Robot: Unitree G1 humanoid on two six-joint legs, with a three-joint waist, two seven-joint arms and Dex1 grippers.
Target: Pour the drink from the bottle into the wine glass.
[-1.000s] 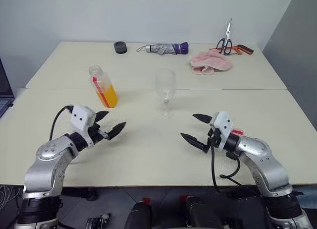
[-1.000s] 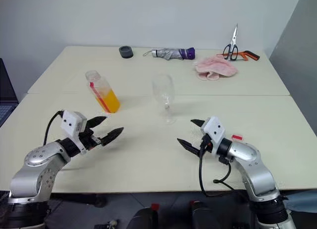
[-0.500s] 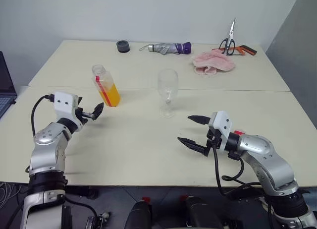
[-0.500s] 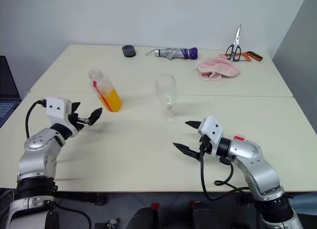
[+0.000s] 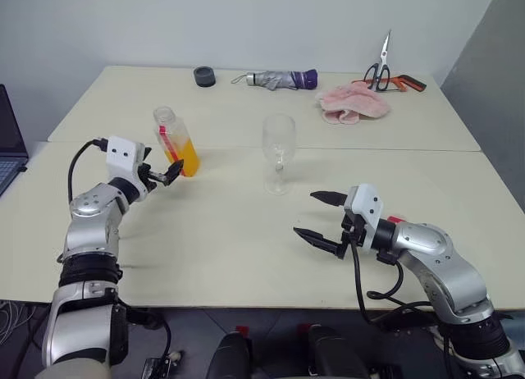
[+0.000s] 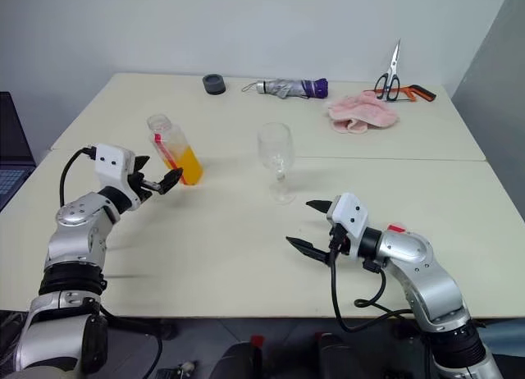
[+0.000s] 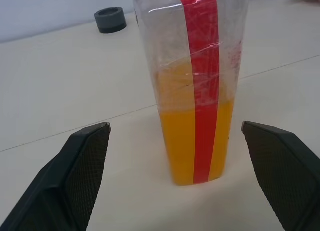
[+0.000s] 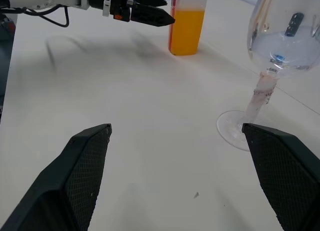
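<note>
The bottle narrows upward into its neck, so my left gripper will grab its wider lower body (image 5: 185, 155) next.
The bottle (image 5: 173, 139) stands upright on the table left of centre, clear with a red stripe. The orange drink (image 7: 196, 141) fills its lower half. My left gripper (image 5: 170, 175) is open and level. Its fingertips (image 7: 85, 156) sit just short of the bottle, about halfway up it, one to each side, with nothing held. The empty wine glass (image 5: 278, 152) stands upright near the table's middle, right of the bottle. My right gripper (image 5: 308, 215) hangs open over the near table, in front of the glass and apart from it.
Along the far edge lie a black round thing (image 5: 204, 76), a folded umbrella (image 5: 275, 79), a pink cloth (image 5: 353, 102) and scissors (image 5: 379, 67). A laptop (image 5: 6, 145) shows at the left border. A seam (image 5: 369, 149) crosses the table behind the glass.
My left gripper has moved forward towards the bottle and now faces its middle, still open. The right gripper has kept its place.
</note>
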